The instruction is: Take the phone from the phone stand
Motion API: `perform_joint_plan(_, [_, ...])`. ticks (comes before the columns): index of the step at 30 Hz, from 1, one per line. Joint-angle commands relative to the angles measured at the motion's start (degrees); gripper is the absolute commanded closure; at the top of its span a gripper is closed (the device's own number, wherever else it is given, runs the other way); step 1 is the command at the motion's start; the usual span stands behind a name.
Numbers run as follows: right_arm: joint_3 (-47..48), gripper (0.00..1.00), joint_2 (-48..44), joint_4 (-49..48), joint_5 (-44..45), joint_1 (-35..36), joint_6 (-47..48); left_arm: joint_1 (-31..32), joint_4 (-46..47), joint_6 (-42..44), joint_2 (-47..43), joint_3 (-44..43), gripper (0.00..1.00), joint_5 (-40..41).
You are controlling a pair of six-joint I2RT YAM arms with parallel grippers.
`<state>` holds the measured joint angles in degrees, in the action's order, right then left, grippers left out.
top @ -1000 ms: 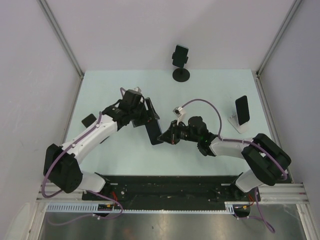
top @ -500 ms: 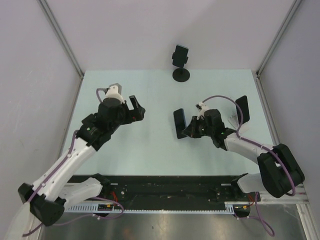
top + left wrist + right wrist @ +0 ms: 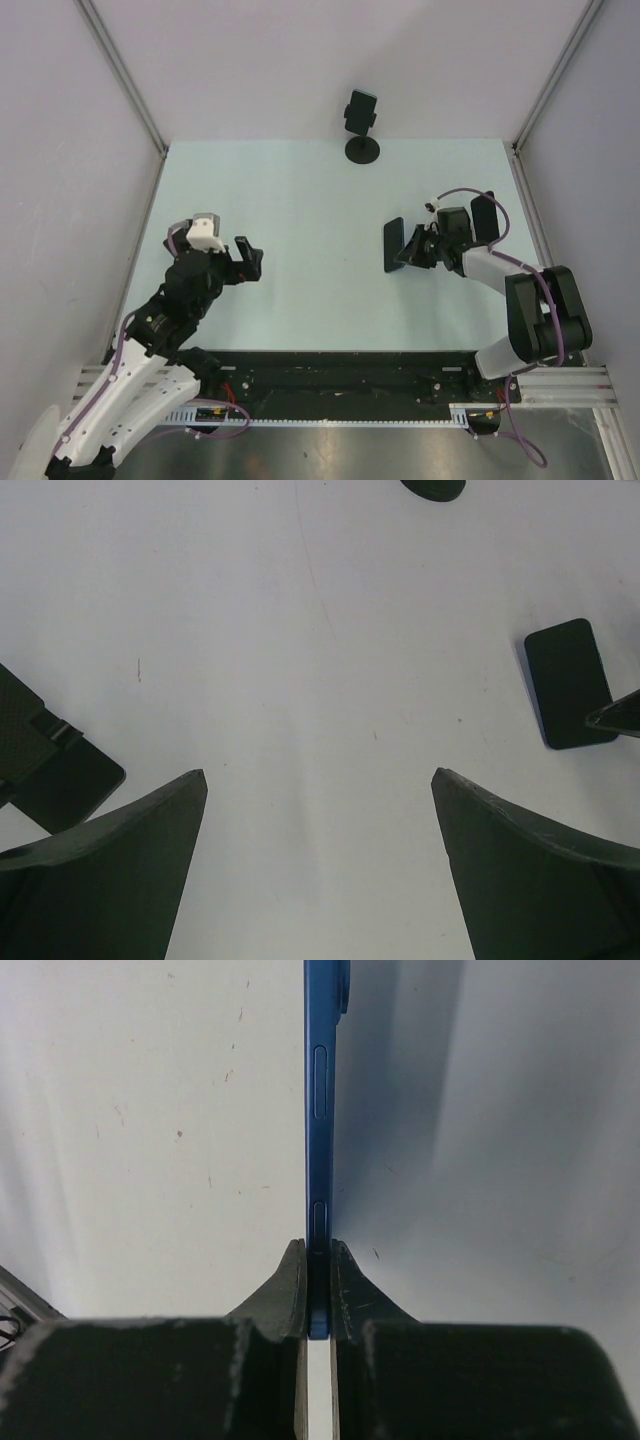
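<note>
I should release the dark blue phone (image 3: 393, 245) from my right gripper, since flat, empty table lies close below it and the phone would tip onto the table.
My right gripper (image 3: 413, 249) is shut on the bottom edge of a dark blue phone (image 3: 393, 245), held edge-on just over the table at the right of centre. In the right wrist view the phone's blue side (image 3: 320, 1110) runs straight up from between my closed fingers (image 3: 290, 1285). My left gripper (image 3: 246, 262) is open and empty at the near left, over bare table (image 3: 318, 775). The left wrist view shows the phone (image 3: 568, 680) far to the right. A small black phone stand (image 3: 50, 765) sits empty at the left.
A black round-base stand (image 3: 362, 148) holding a dark phone stands at the back centre. Another black phone (image 3: 486, 215) leans on a stand at the right, just behind my right arm. Walls close the table on three sides.
The left gripper let go of the phone and drew back to the near left, open. The right gripper carried the phone to the right across the table.
</note>
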<state>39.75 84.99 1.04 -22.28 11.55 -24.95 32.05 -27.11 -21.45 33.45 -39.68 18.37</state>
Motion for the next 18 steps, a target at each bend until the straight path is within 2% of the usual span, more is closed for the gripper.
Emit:
perform_joint_plan(1, [3.9, 1.0, 3.2, 4.4, -2.3, -1.0, 3.8, -0.2, 2.7, 2.2, -1.5, 0.7, 0.0, 1.1])
perform_joint_plan(3, [4.6, 1.0, 4.4, 6.1, -2.2, -1.4, 4.4, -0.2, 2.8, 2.2, -1.1, 0.8, 0.0, 1.1])
perform_joint_plan(7, [5.0, 0.83, 5.7, 7.8, -0.9, -2.8, 5.0, -0.1, 2.9, 2.2, -0.5, 0.8, 0.0, 0.8])
perform_joint_plan(9, [5.2, 0.78, 6.1, 8.7, -0.3, -3.0, 5.6, -0.2, 2.8, 2.3, -0.3, 0.8, 0.0, 1.0])
perform_joint_plan(18, [5.8, 0.69, 6.9, 11.1, 3.6, -3.6, 6.5, -0.2, 2.9, 2.0, -0.1, 0.5, 0.0, 2.2])
